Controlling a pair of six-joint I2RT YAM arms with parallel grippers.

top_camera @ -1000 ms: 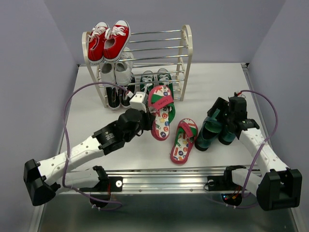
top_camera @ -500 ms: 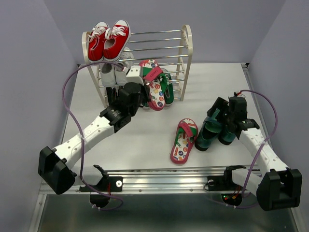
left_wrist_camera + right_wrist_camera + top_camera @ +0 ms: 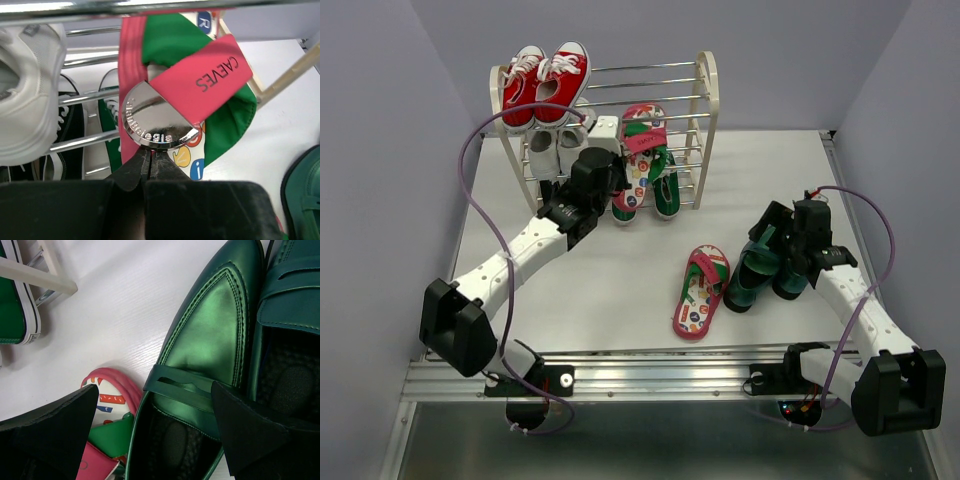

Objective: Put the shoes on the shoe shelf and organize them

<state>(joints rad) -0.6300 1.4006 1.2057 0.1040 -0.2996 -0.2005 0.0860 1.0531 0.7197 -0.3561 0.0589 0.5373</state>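
The flip-flop's heel end is outside the shoe shelf's middle rods, so the flip-flop would fall short if I opened now. My left gripper should move the flip-flop toward the rods before it lets go.
My left gripper (image 3: 623,165) is shut on the red strap of one flip-flop (image 3: 642,152) and holds it up against the middle rods of the shoe shelf (image 3: 708,100). In the left wrist view the fingertips (image 3: 150,159) pinch just under the strap's chrome badge (image 3: 159,122). The other flip-flop (image 3: 700,290) lies on the table. The green sneakers (image 3: 665,190) sit on the low tier. My right gripper (image 3: 790,250) is open, straddling the left of the two dark-green loafers (image 3: 760,268); in the right wrist view the gripper (image 3: 155,432) is wide over that loafer (image 3: 205,335).
Red sneakers (image 3: 545,80) sit on the top tier, with white sneakers (image 3: 560,145) and black sneakers (image 3: 555,200) at the left below them. The shelf's side-frame foot (image 3: 40,280) shows in the right wrist view. Purple walls enclose the table.
My left arm has carried the flip-flop from in front of the shelf slightly up and back to the shelf's middle rods. The right arm has not moved.
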